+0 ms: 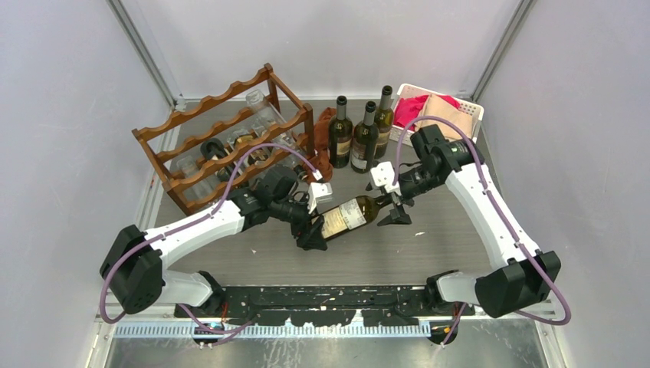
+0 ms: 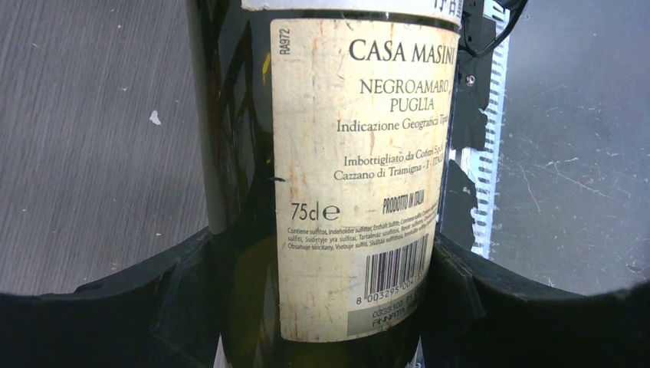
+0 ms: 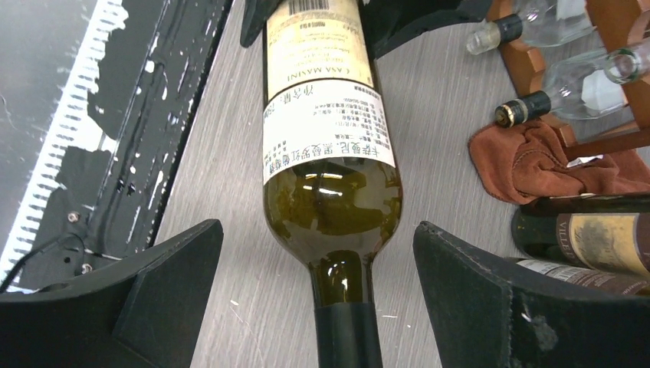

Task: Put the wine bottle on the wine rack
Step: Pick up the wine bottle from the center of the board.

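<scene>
The wine bottle needs to go on the rack, so my right gripper should next grab it by its neck-end shoulder [image 1: 373,205]. The bottle's lower body then stays free to go into the rack [image 1: 222,138].
The wine bottle [image 1: 349,217] is dark green with a cream label and is held in the air above mid-table, neck pointing right. My left gripper [image 1: 313,230] is shut on its lower body; in the left wrist view both black fingers [image 2: 180,291] press the glass beside the label [image 2: 352,169]. My right gripper [image 1: 392,208] stands open at the neck end. In the right wrist view its fingers [image 3: 172,272] stand well clear of the neck [image 3: 341,280] on both sides. The dark reddish-brown wine rack [image 1: 222,138] stands at the back left, behind the left arm.
Clear glass bottles [image 1: 260,115] lie in the rack. Three dark bottles [image 1: 360,134] stand upright at the back centre, with a brown cloth [image 1: 326,142] between them and the rack. A white basket [image 1: 469,110] with pink and tan cloths sits back right.
</scene>
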Tool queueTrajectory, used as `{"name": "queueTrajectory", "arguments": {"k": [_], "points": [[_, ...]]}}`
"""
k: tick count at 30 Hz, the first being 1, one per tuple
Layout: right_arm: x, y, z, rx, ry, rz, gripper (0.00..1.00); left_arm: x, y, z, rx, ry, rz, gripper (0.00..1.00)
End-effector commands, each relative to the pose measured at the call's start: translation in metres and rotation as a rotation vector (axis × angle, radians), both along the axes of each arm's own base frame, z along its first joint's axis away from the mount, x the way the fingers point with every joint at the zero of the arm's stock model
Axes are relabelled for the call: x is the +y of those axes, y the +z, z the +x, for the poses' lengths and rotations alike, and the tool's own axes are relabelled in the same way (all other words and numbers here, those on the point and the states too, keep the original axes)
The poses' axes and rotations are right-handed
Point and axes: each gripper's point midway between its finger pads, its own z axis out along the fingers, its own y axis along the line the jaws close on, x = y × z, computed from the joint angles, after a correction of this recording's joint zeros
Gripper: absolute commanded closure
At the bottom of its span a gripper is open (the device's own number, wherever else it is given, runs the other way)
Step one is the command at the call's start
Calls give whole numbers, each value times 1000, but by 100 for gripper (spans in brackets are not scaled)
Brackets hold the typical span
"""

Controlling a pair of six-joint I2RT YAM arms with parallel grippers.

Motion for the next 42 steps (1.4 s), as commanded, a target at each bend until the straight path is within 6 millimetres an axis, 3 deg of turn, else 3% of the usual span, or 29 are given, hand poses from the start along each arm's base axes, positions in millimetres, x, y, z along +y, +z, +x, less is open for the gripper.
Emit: {"name": "queueTrajectory", "arguments": {"k": [1,10,20,27,30,35,36,39,42], "points": [[5,-13,10,-93,48,-36,0,-23,55,11,-117,-72,-171,100],[15,-34,14,-124,77,-66,0,-25,58,9,-115,-89,-182,100],[21,-43,17,-159,100,-83,10,-26,59,8,-116,-96,-191,100],[23,-48,19,-175,102,-79,5,-27,58,8,-108,-103,-194,100],[23,-47,20,-181,98,-81,8,-27,58,7,-108,-103,-193,100],[21,-43,21,-177,88,-92,28,-26,55,8,-108,-101,-182,100],[21,-43,20,-173,87,-97,36,-26,55,8,-108,-102,-181,100],[19,-40,17,-161,83,-102,72,-25,53,7,-107,-105,-175,100],[20,-36,12,-148,79,-84,89,-24,51,7,-105,-101,-166,99]]}}
